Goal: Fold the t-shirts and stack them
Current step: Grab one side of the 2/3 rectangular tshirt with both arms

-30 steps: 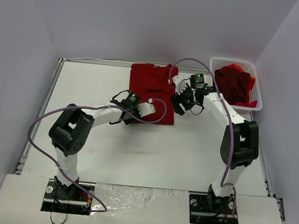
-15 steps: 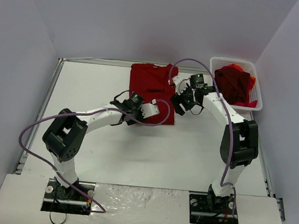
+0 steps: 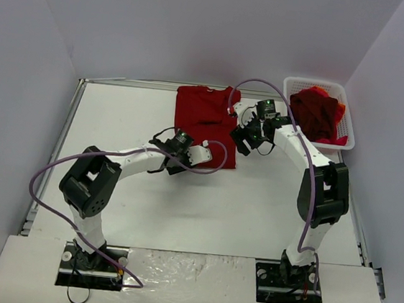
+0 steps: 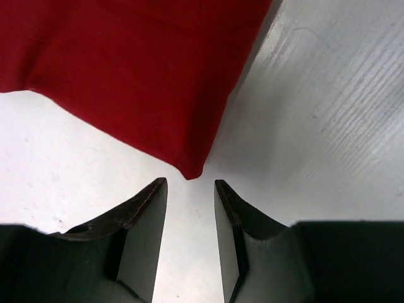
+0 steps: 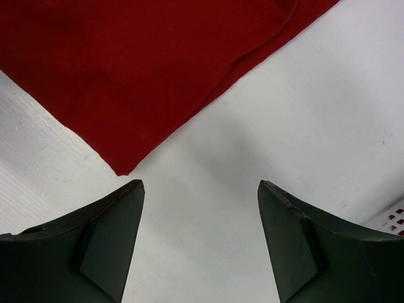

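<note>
My left gripper should grab the dark red t-shirt by its near-edge corner next, to fold the near edge over the rest.
A dark red t-shirt lies flat as a folded rectangle at the back middle of the table. My left gripper is at its near edge. In the left wrist view the shirt's corner points at the narrow gap of the open left gripper, with nothing between the fingers. My right gripper stands at the shirt's right edge. It is wide open over bare table, and a shirt corner lies just past its left fingertip. More t-shirts are heaped in the basket.
A white mesh basket stands at the back right against the wall. Purple cables loop from both arms; the left arm's cable hangs over the shirt's near edge. A metal rail runs along the table's left edge.
My left gripper has slid a little right and toward the near side along the shirt's near edge, and its elbow has shifted. The right arm has hardly moved.
</note>
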Motion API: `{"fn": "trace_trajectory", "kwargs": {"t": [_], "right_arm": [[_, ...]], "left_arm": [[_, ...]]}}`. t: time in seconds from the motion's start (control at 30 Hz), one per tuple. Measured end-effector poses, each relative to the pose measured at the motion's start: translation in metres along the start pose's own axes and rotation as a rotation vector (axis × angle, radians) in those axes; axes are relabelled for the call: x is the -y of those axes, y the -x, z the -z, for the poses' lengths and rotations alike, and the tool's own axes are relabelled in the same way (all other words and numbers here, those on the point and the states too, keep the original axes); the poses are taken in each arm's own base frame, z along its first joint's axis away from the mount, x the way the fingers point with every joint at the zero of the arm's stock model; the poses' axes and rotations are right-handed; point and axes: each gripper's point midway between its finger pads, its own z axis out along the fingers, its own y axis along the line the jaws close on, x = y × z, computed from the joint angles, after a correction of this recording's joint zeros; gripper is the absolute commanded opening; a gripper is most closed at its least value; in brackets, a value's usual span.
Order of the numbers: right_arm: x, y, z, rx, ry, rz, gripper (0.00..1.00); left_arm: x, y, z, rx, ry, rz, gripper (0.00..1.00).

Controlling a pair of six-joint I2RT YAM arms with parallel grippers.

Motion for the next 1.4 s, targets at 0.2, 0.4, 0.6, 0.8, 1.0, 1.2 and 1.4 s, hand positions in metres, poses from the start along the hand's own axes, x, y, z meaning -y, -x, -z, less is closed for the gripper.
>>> {"fn": "trace_trajectory", "kwargs": {"t": [0.2,0.4,0.6,0.8,1.0,1.2,1.4], "right_arm": [[0.001,-0.001,-0.001,-0.005,-0.006,0.004,0.69],[0.002,-0.003,-0.002,-0.011,-0.006,0.004,0.69],[0.004,-0.006,-0.003,-0.017,-0.007,0.002,0.69],[0.004,-0.006,-0.004,-0.018,-0.006,0.001,0.68],[0.004,-0.006,-0.004,-0.018,-0.002,0.003,0.68],[-0.009,-0.009,-0.001,0.001,0.051,0.026,0.68],[-0.030,-0.013,0.014,0.047,0.121,0.065,0.68]], "left_arm": [[0.005,-0.007,-0.014,-0.025,-0.011,0.006,0.35],[0.001,-0.001,-0.019,-0.004,0.006,0.017,0.30],[-0.004,0.000,-0.025,-0.010,0.036,0.024,0.19],[-0.010,0.001,-0.029,-0.025,0.061,0.037,0.02],[-0.013,0.001,-0.030,-0.025,0.066,0.065,0.03],[-0.021,-0.004,-0.027,0.014,0.005,0.211,0.02],[-0.038,-0.013,-0.018,0.068,-0.083,0.411,0.02]]}}
